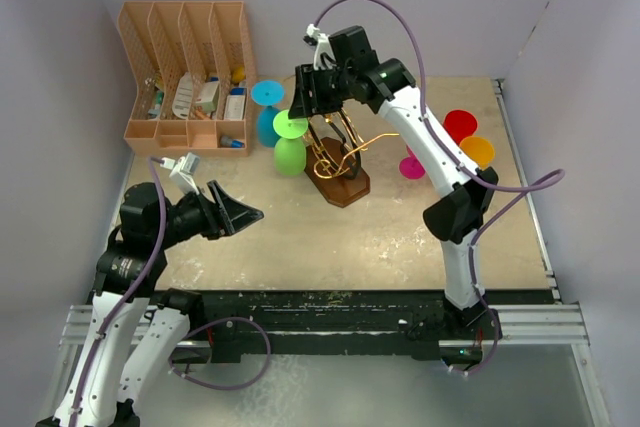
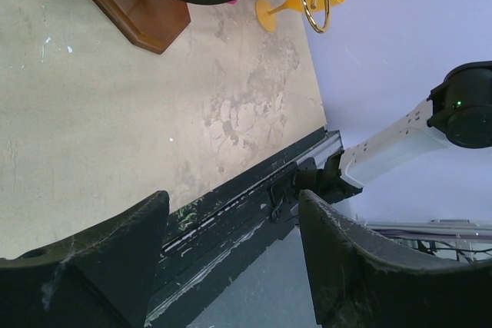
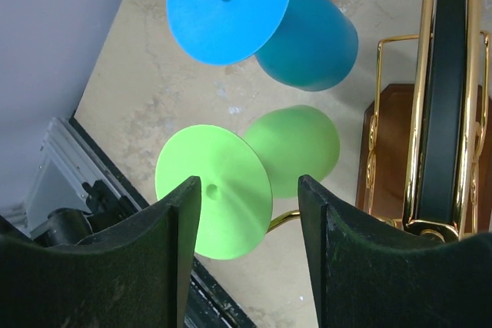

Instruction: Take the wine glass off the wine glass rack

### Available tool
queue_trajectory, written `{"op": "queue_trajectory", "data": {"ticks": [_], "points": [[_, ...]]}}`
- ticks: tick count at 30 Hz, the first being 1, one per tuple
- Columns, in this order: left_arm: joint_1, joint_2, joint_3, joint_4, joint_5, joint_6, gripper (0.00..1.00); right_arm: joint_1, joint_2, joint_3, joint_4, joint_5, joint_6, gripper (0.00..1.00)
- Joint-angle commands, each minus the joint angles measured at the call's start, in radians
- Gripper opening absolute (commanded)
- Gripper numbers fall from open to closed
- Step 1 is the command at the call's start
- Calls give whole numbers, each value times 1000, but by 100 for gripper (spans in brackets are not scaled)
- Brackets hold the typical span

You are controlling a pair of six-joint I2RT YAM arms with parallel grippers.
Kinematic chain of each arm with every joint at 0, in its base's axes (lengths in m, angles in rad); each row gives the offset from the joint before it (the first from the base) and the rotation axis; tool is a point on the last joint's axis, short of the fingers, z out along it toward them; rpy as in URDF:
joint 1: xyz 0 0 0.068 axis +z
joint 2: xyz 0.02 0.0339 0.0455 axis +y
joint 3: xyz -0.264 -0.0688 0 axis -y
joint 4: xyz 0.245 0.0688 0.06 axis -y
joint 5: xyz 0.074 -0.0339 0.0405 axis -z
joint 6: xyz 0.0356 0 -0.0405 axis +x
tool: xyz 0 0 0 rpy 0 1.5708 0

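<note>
I will next grab the green wine glass (image 1: 290, 143) with my right gripper by the edge of its foot, so its stem stays free to slide off the gold arm.
The wine glass rack (image 1: 340, 159) is gold wire on a dark brown wooden base (image 3: 384, 151). A green wine glass (image 1: 290, 143) hangs upside down on a gold arm at its left side. In the right wrist view its round foot (image 3: 215, 190) faces the camera with the bowl (image 3: 296, 147) behind it. My right gripper (image 3: 250, 190) is open just above that foot, one finger on each side, not touching it. My left gripper (image 1: 238, 215) is open and empty, raised high above the table at the near left, well away from the rack; it also shows in the left wrist view (image 2: 231, 213).
A blue wine glass (image 3: 229, 5) hangs upside down just left of the green one. Red (image 1: 460, 125), orange (image 1: 478, 151) and pink (image 1: 412, 165) glasses lie right of the rack. A tan slotted organiser (image 1: 190, 77) stands at the back left. Walls close both sides.
</note>
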Motion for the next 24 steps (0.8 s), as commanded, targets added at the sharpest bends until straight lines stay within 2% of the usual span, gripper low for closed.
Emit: {"op": "queue_trajectory", "data": {"ticks": [1,18,21,24], "points": [[2,-9,41,9,-11,24,71,9,-19,39,-4,1,-23,56],[2,-16,28,1,-19,23,71,9,-89,-40,62,-166,9,53],[2,-16,25,2,-19,21,71,9,-98,-42,65,-167,12,49],[2,-14,22,6,-18,20,71,8,-104,-46,69,-181,14,39]]}}
